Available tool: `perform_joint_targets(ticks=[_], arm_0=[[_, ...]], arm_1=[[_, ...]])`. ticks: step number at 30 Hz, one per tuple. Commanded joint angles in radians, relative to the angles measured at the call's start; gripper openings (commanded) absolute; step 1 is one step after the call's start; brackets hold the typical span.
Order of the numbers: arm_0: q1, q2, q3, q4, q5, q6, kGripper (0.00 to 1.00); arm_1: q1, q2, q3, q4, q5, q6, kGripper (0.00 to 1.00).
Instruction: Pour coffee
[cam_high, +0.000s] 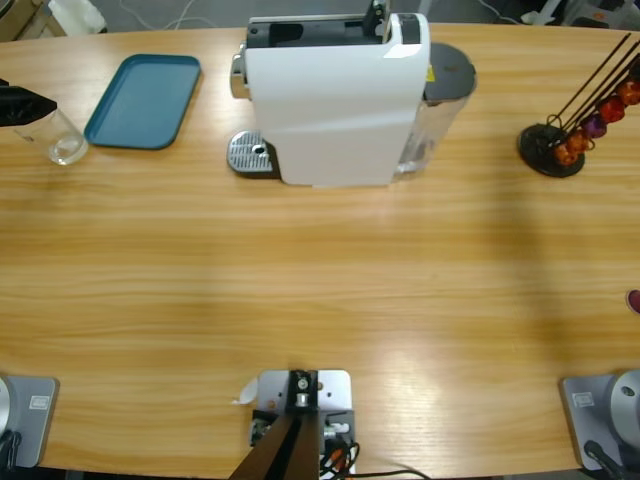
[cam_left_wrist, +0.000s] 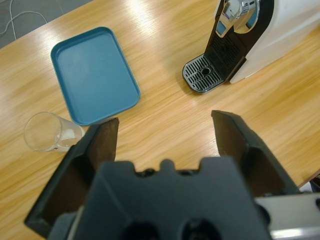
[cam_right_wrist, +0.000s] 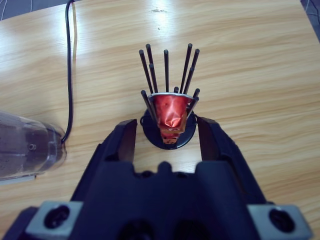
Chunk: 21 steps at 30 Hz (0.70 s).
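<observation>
Black rack rods crowd the wide rim of the red capsule. My right gripper will grab the capsule by its narrow end (cam_right_wrist: 172, 123) next.
A white coffee machine (cam_high: 335, 95) stands at the back middle of the table, its drip tray (cam_high: 250, 153) bare; the left wrist view shows the same drip tray (cam_left_wrist: 205, 75) under the spout. A clear empty glass (cam_high: 62, 140) stands at the far left, also seen as the glass (cam_left_wrist: 50, 132). My left gripper (cam_left_wrist: 165, 120) is open above the table with nothing between its jaws, the glass off to their left; its black tip (cam_high: 25, 104) shows beside the glass. My right gripper (cam_right_wrist: 167, 122) is open, its jaws facing a red capsule (cam_right_wrist: 171, 111) in the black capsule rack (cam_right_wrist: 167, 135), with nothing between them.
A teal tray (cam_high: 145, 100) lies empty between glass and machine. The capsule rack (cam_high: 555, 148) with several capsules stands at the far right. The machine's clear water tank (cam_right_wrist: 25, 145) and a black cable (cam_right_wrist: 70, 65) lie left of the rack.
</observation>
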<state>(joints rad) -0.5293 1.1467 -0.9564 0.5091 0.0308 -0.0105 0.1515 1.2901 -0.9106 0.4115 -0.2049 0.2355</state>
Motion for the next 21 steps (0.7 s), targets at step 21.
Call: perform_joint_targets(ticks=[21], arm_0=[[0.011, -0.018, 0.045, -0.009, -0.009, 0.0, 0.798]], arm_1=[[-0.013, 0.017, 0.039, -0.008, -0.034, 0.013, 0.0]])
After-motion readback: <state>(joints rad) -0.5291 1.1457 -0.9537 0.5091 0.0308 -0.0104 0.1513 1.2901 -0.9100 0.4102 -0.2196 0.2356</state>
